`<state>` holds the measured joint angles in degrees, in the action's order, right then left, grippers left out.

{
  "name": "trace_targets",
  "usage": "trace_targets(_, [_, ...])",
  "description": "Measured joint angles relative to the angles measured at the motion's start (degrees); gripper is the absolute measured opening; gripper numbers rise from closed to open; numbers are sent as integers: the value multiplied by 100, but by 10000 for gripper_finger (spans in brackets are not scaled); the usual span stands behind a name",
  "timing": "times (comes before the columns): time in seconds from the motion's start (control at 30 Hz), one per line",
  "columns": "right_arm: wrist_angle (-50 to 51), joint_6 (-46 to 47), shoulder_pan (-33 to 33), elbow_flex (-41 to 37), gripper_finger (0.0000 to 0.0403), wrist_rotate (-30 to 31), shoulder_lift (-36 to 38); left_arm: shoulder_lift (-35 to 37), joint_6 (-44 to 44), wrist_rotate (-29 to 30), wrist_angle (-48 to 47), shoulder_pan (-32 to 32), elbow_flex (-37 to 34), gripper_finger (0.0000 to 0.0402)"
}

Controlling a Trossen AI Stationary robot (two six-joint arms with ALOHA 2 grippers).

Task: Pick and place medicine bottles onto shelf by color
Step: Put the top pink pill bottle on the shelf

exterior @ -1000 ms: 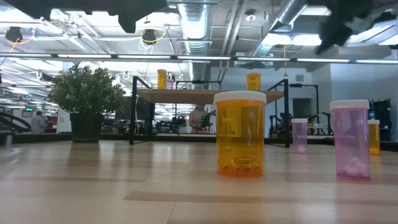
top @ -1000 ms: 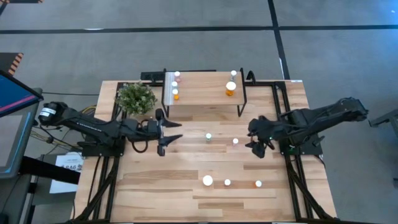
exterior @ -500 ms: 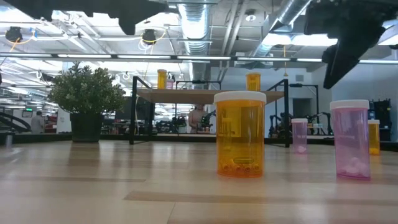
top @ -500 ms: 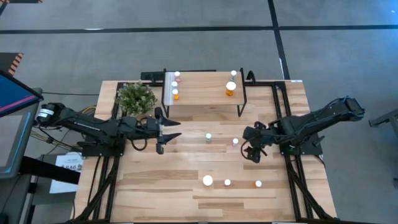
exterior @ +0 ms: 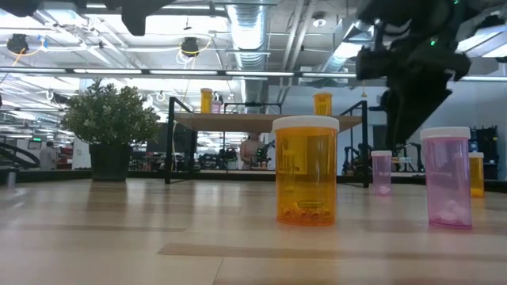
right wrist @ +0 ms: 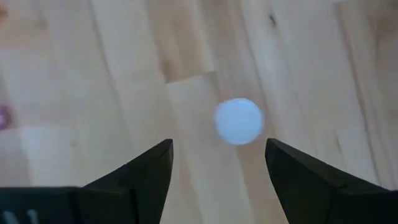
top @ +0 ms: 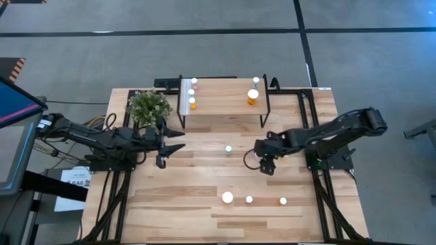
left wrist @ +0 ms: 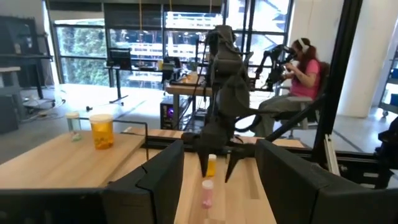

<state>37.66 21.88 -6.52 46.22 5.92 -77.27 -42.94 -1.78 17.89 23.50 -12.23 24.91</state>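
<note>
The fingers are still above the white cap (right wrist: 239, 121), so closing now would miss the bottle. My right gripper lowers first, then closes on it.
My right gripper (top: 263, 163) (right wrist: 219, 147) is open and points down over a small pink bottle with a white cap (right wrist: 239, 121) (left wrist: 207, 193) (exterior: 382, 172), which stands upright on the tabletop. The fingers are above the cap and do not touch it. A green bottle (top: 228, 148) stands to its left. My left gripper (top: 168, 143) (left wrist: 221, 149) is open and holds nothing, near the plant. The shelf (top: 225, 102) carries several bottles, among them a wide orange one (top: 253, 96) (left wrist: 101, 130). Three more bottles stand near the table's near edge (top: 227, 197) (top: 248, 199) (top: 283, 201).
A potted plant (top: 148, 106) (exterior: 111, 127) stands left of the shelf. In the low view a wide orange bottle (exterior: 305, 170) and a pink one (exterior: 447, 178) stand close to the camera. A person sits beyond the table (left wrist: 305, 68). The tabletop's left half is bare wood (top: 177, 190).
My right gripper has moved toward the table's left and come down over the small pink bottle, staying open. My left gripper has drawn back toward the table's left edge. No bottle has moved.
</note>
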Motion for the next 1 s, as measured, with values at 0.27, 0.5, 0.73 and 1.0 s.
trace_targets(0.27, [-552,-406,479,2,279,-402,-479,-68,32,-64,-28,0,-7,188])
trace_targets(0.5, [-588,-547,685,0,276,-495,-846,-68,46,-62,-10,0,-7,188])
trace_targets(0.73, [-663,-587,701,7,240,-500,-760,-68,46,-62,-12,0,-7,188])
trace_targets(1.0, [-625,-587,699,4,168,-514,-783,-68,44,-59,-15,0,-7,188])
